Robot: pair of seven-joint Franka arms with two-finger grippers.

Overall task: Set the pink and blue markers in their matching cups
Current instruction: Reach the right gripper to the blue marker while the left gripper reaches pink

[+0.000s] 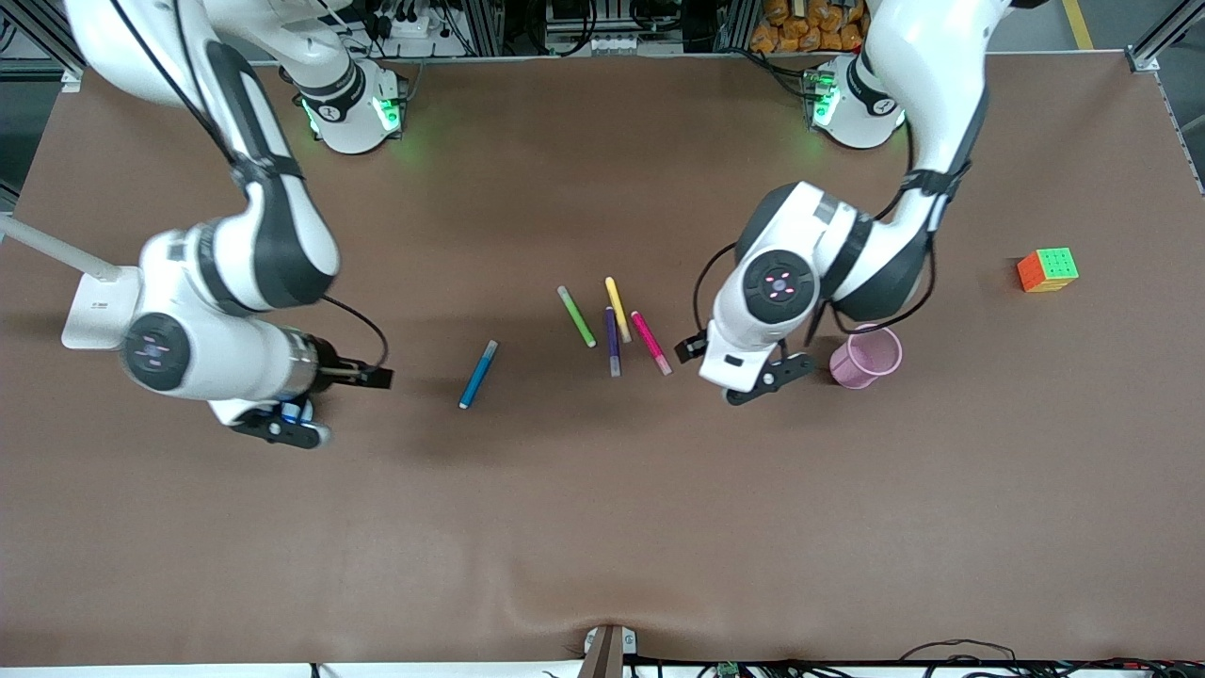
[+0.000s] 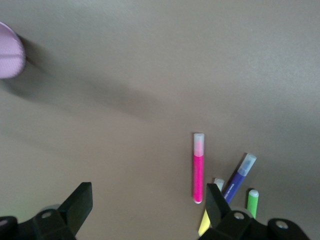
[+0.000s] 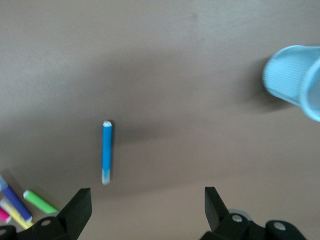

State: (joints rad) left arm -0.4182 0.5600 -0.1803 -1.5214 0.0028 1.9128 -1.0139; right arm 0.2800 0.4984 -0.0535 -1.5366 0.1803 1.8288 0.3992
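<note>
I will next pick up the blue marker by its blue body (image 3: 107, 148) with my right gripper to put it in the light blue cup (image 3: 295, 81).
The pink marker (image 1: 651, 343) lies on the table at the end of a loose row of pens, beside my left gripper (image 1: 753, 381). That gripper hangs open and empty (image 2: 148, 202) between the pink marker (image 2: 198, 167) and the pale pink cup (image 1: 866, 356), which stands upright. The blue marker (image 1: 478, 374) lies alone toward the right arm's end. My right gripper (image 1: 282, 424) hovers open and empty (image 3: 147, 207), with the blue marker (image 3: 106, 151) and the light blue cup (image 3: 295, 80) in its view. In the front view the blue cup (image 1: 294, 410) is mostly hidden under the right hand.
Green (image 1: 576, 316), yellow (image 1: 618, 309) and purple (image 1: 613, 342) pens lie beside the pink marker. A coloured cube (image 1: 1048, 269) sits toward the left arm's end of the table. A white stand (image 1: 94, 301) is at the right arm's end.
</note>
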